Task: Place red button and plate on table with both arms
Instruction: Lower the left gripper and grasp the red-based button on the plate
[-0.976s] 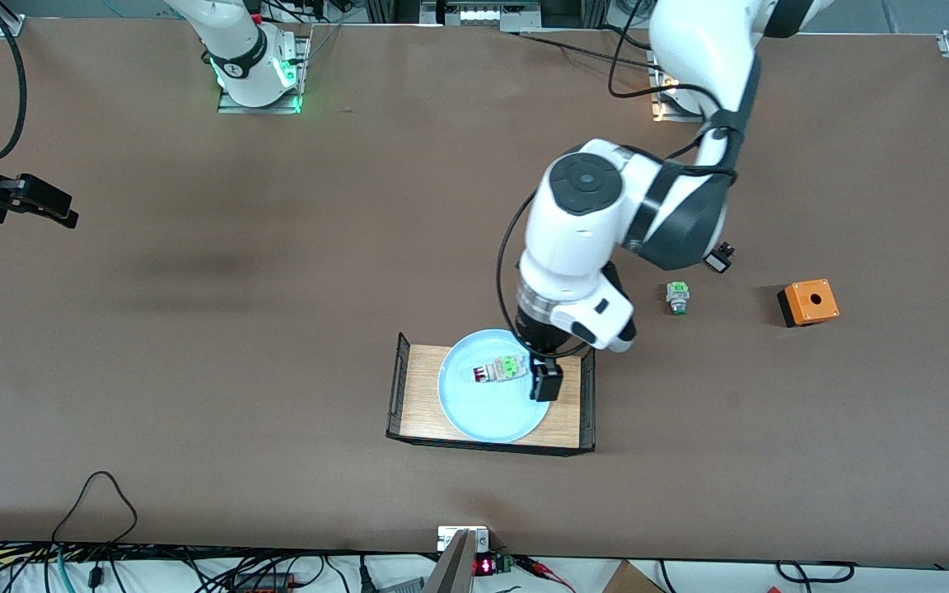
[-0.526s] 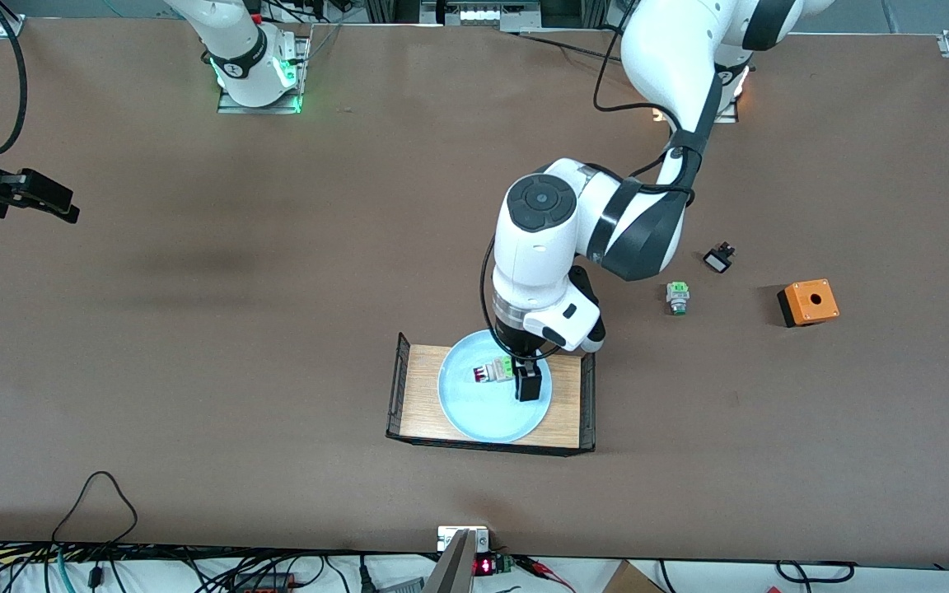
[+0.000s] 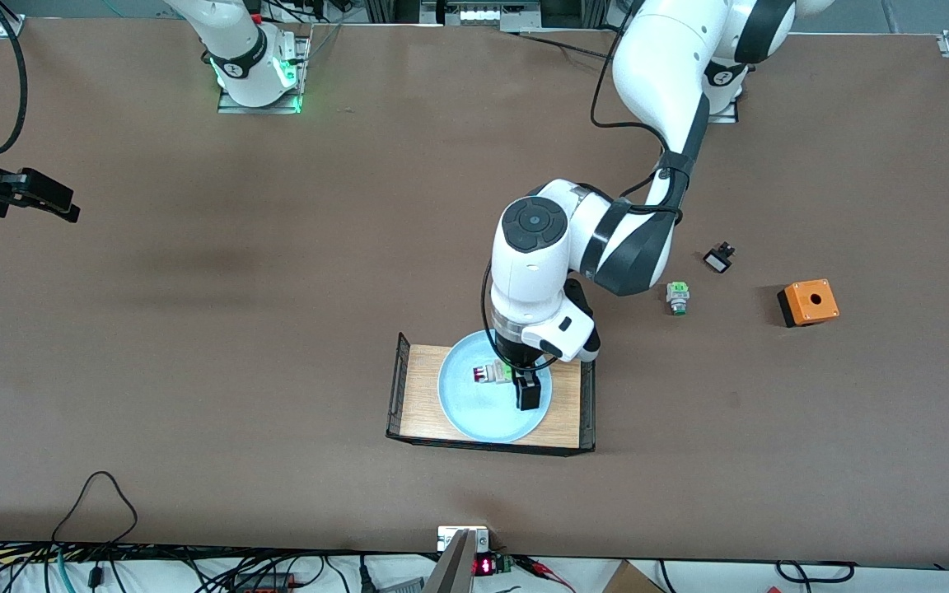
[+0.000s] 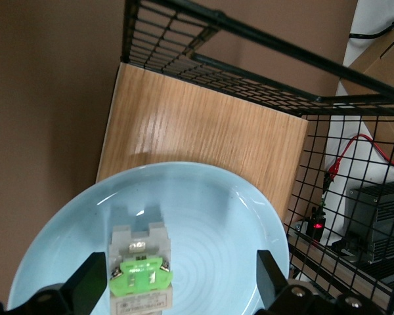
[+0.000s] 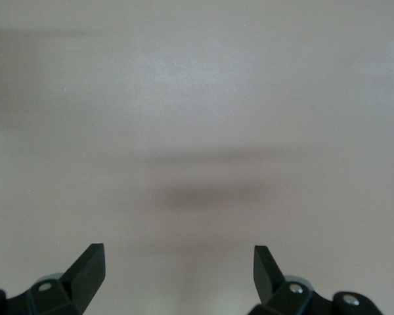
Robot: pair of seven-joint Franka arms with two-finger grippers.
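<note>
I need to place the red button on the table, so next I should grab it with my left gripper by its green end (image 4: 142, 275) with the screws.
The red button (image 3: 487, 373) lies on its side in the pale blue plate (image 3: 474, 416), which sits in a light-wood tray (image 3: 421, 395) on the brown table (image 3: 236, 346). My left gripper (image 3: 524, 380) is open and low over the plate, at the button's green end. In the left wrist view the button (image 4: 141, 272) sits between the fingers of the left gripper (image 4: 180, 285), close to one finger (image 4: 92, 285) and untouched, on the plate (image 4: 210, 216). My right gripper (image 3: 64, 210) waits open and empty over bare table at the right arm's end; its wrist view (image 5: 177, 269) shows only tabletop.
The tray has black mesh ends (image 4: 203, 39). Toward the left arm's end of the table lie a green-capped switch (image 3: 677, 296), a small black-and-white switch (image 3: 718, 260) and an orange box with a hole (image 3: 808, 301).
My left arm has lowered its open gripper over the button's green end. The right gripper has barely moved.
</note>
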